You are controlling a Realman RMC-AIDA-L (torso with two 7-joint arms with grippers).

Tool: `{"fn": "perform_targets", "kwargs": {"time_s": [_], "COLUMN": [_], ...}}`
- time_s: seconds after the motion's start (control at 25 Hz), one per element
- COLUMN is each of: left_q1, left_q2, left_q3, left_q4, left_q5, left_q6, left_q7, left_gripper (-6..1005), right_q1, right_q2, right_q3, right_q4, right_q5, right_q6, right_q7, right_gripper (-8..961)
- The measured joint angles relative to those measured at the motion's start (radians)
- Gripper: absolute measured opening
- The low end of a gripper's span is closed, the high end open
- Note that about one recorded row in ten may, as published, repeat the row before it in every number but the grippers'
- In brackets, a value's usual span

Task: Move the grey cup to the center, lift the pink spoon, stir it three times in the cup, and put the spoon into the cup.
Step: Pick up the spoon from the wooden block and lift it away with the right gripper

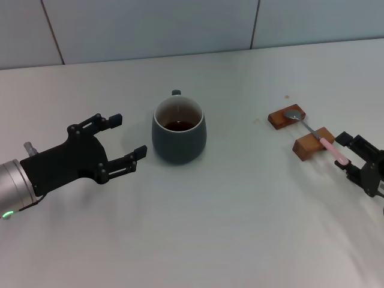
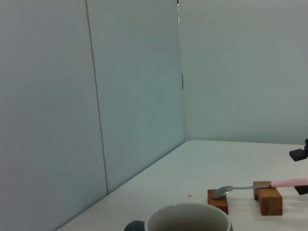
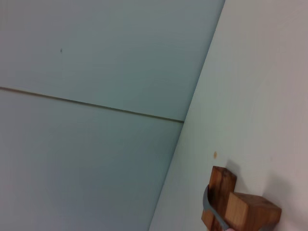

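The fingers of my right gripper are beside the pink handle [image 1: 333,152] of the spoon in the head view, so it is time to close now.
The grey cup [image 1: 179,141] stands upright near the table's middle with dark liquid inside and its handle at the far side. Its rim shows in the left wrist view [image 2: 187,219]. My left gripper [image 1: 129,135] is open just left of the cup, not touching it. The pink spoon [image 1: 312,132] lies across two wooden blocks at the right, bowl on the far block. It also shows in the left wrist view [image 2: 250,186]. My right gripper [image 1: 347,157] is open, with its fingers either side of the pink handle's end.
The two brown wooden blocks [image 1: 287,117] [image 1: 313,144] sit right of the cup and show in the right wrist view [image 3: 240,209]. A panelled wall [image 1: 180,24] runs along the table's far edge. A small brown spot [image 1: 287,96] lies beyond the blocks.
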Motion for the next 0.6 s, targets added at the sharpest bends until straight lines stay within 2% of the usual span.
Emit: {"fn": "perform_targets", "kwargs": {"time_s": [0.28, 0.48, 0.6], "left_q1": [0.002, 0.004, 0.004], "left_q2": [0.0, 0.0, 0.0], "left_q3": [0.0, 0.0, 0.0], "left_q4": [0.0, 0.001, 0.0], "left_q5": [0.0, 0.0, 0.0], "left_q6": [0.0, 0.0, 0.001], "left_q7": [0.0, 0.0, 0.0], "left_gripper": [821, 821, 821], "right_q1": [0.003, 0.003, 0.004], "right_q2": [-0.001, -0.001, -0.001], "right_q3": [0.0, 0.0, 0.0], "right_q4": [0.004, 0.004, 0.004], "right_q5": [-0.003, -0.003, -0.003], "right_q6": [0.017, 0.024, 0.024], "right_q7": [0.002, 0.002, 0.003], "right_gripper": [750, 514, 498]}}
